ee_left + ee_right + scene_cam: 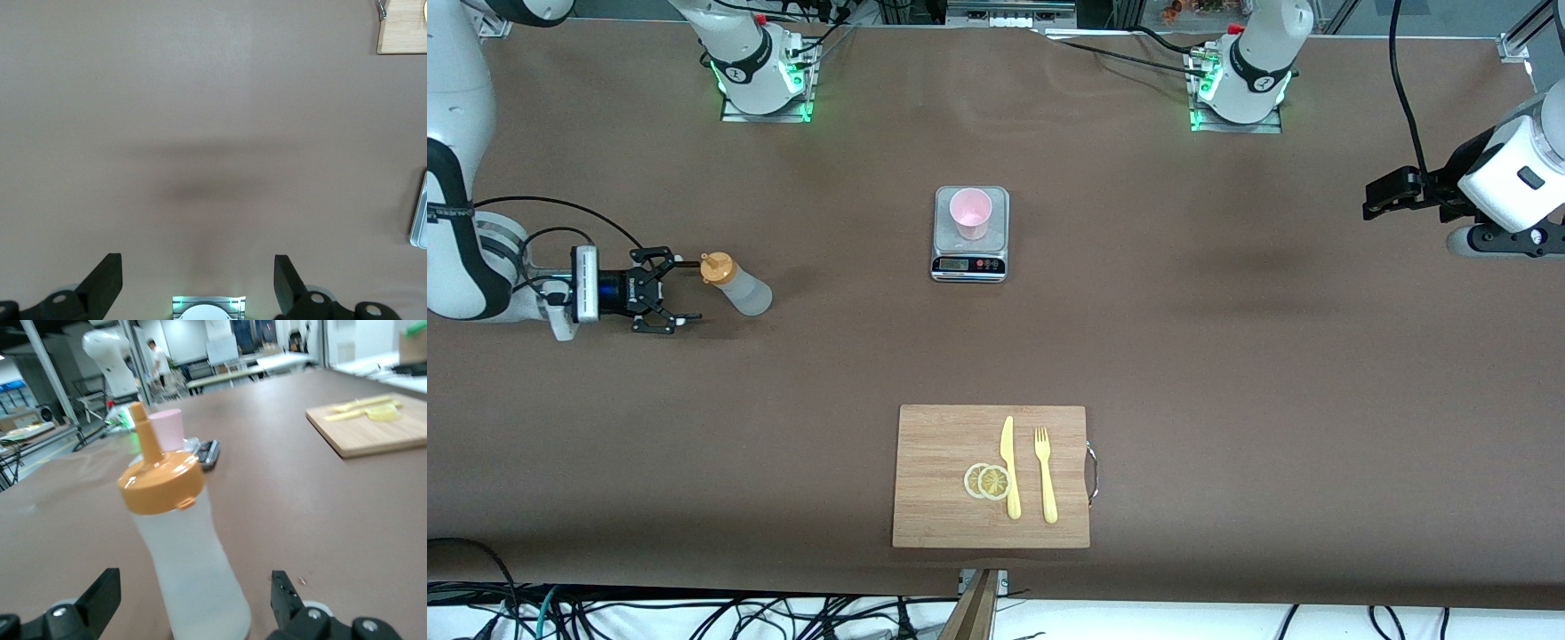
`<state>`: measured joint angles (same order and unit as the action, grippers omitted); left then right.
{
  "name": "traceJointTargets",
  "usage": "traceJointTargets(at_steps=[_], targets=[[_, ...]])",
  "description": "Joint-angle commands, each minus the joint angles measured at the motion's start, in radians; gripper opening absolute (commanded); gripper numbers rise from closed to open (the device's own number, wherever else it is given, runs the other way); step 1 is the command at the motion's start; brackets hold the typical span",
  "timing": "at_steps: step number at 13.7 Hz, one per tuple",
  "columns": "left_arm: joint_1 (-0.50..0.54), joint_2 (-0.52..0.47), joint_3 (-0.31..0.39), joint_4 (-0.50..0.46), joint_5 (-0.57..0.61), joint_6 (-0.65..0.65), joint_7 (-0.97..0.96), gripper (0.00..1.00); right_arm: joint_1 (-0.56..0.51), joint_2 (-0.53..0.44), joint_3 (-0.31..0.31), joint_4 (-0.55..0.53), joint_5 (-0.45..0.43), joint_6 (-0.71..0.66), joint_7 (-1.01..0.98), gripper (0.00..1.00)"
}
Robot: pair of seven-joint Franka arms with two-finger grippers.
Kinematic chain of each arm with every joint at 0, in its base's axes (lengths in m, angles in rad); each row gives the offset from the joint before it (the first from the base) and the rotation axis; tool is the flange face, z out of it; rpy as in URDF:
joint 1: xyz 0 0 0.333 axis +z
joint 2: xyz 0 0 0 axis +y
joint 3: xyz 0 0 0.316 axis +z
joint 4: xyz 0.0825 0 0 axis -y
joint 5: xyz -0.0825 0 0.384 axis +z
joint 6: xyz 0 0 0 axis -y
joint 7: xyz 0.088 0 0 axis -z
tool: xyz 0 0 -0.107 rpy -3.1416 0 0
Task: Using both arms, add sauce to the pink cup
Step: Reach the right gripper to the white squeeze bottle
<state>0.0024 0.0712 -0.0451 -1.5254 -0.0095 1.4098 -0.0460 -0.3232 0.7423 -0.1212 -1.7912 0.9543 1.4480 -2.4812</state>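
Next, my right gripper grabs the sauce bottle by its whitish body (748,293) to add sauce to the pink cup (970,213).
The sauce bottle (740,289), whitish with an orange nozzle cap (160,480), stands upright toward the right arm's end of the table. My right gripper (687,292) is low at the bottle's side and open. Its fingers stand wide, just short of the bottle's body (193,573), and do not touch it. The pink cup (970,213) sits on a small silver scale (970,260) mid-table, and also shows as the pink cup (167,430) past the bottle. My left gripper (1373,200) hangs open and empty over bare table at the left arm's end (197,267).
A wooden cutting board (943,498) lies nearer the front camera than the scale. On it are a yellow knife (1009,467), a yellow fork (1045,476) and two lemon slices (987,481). Both arm bases (763,76) stand along the table's edge farthest from the front camera.
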Motion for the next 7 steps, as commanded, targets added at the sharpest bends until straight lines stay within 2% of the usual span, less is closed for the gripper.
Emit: traceJointTargets(at_steps=[1,3,5,7], targets=[[0.010,-0.016,-0.010,-0.012,0.014,0.000,0.025,1.00,-0.016,0.045,0.009,-0.001,0.027,-0.041,-0.114,1.00],[0.004,-0.014,-0.012,-0.012,0.016,0.000,0.023,1.00,-0.013,0.074,0.015,0.001,0.029,-0.046,-0.142,1.00],[0.004,-0.013,-0.012,-0.002,0.017,0.000,0.024,1.00,0.004,0.103,0.044,0.006,0.078,-0.038,-0.139,1.00],[0.004,-0.011,-0.010,-0.002,0.016,0.000,0.031,1.00,0.019,0.115,0.060,0.010,0.086,-0.034,-0.134,1.00]])
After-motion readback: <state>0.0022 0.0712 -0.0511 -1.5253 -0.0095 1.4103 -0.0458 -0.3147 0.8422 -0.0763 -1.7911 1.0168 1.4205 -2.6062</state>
